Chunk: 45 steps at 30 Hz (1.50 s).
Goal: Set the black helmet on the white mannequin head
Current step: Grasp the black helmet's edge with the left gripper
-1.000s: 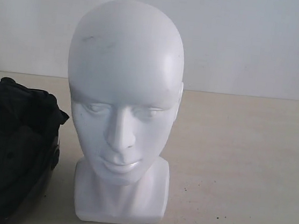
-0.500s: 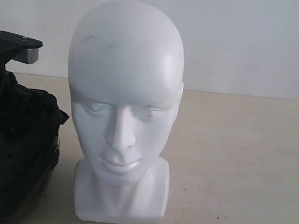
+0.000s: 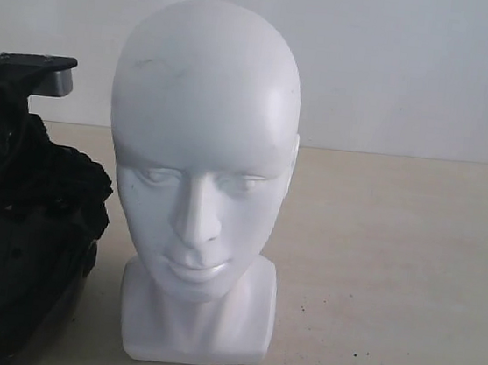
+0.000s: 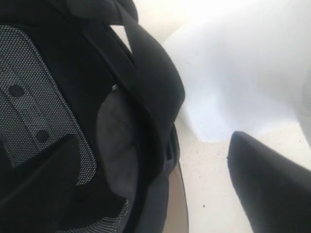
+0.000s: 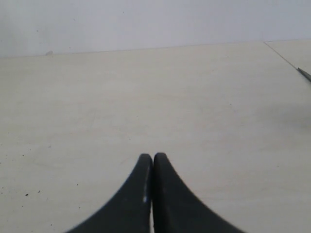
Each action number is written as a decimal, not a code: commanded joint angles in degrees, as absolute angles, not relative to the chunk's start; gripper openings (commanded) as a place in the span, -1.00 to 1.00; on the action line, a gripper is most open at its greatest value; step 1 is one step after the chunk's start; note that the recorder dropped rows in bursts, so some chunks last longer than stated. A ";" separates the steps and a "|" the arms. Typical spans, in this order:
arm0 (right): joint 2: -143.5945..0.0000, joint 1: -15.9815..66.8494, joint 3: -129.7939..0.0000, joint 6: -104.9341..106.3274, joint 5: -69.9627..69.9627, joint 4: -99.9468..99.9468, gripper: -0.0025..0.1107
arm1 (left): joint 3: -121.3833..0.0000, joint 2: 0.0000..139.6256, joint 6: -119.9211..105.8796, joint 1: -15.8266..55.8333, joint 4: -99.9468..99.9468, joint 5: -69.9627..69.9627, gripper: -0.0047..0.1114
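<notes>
My left gripper should put the black helmet onto the white mannequin head, so next it needs to grab the helmet by its rim (image 4: 146, 136).
The white mannequin head (image 3: 200, 169) stands upright on its block base in the middle of the table, facing the exterior camera, bald crown bare. The black helmet (image 3: 21, 245) lies at its left, apart from it, opening upward with dark lining and straps showing. My left arm's wrist (image 3: 29, 74) hangs over the helmet. In the left wrist view my left gripper (image 4: 155, 145) is open and straddles the helmet's rim (image 4: 158, 87): one finger (image 4: 272, 189) is outside over bare table, clear of the shell; the inner side is dark against the mesh lining (image 4: 34, 97). My right gripper (image 5: 153, 156) is shut, empty, over bare table.
The pale table (image 3: 392, 279) runs to a white wall behind. The visor's tinted edge (image 4: 177, 204) shows beside the helmet's rim. In the right wrist view a seam in the table (image 5: 282, 53) and a thin dark object (image 5: 304, 74) sit at the far side.
My left arm came into the exterior view from the upper left and settled over the helmet. The helmet's lining and straps have bunched up a little. The head has not moved.
</notes>
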State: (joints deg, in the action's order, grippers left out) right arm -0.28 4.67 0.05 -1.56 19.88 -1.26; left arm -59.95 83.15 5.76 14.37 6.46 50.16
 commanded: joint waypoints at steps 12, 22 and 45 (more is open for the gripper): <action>0.00 4.53 0.00 -1.31 19.14 -0.99 -0.96 | -60.04 90.54 12.47 14.67 -1.19 51.53 0.44; 0.00 4.53 0.00 -1.31 19.14 -0.99 -0.96 | -60.04 90.97 14.75 14.67 -4.98 54.44 0.43; 0.00 4.53 0.00 -1.31 19.14 -0.99 -0.96 | -60.04 92.37 22.10 14.54 -10.00 53.74 -0.84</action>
State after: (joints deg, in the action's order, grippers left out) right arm -0.28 4.67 0.05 -1.56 19.88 -1.26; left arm -59.85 94.74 22.80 14.49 -7.73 52.44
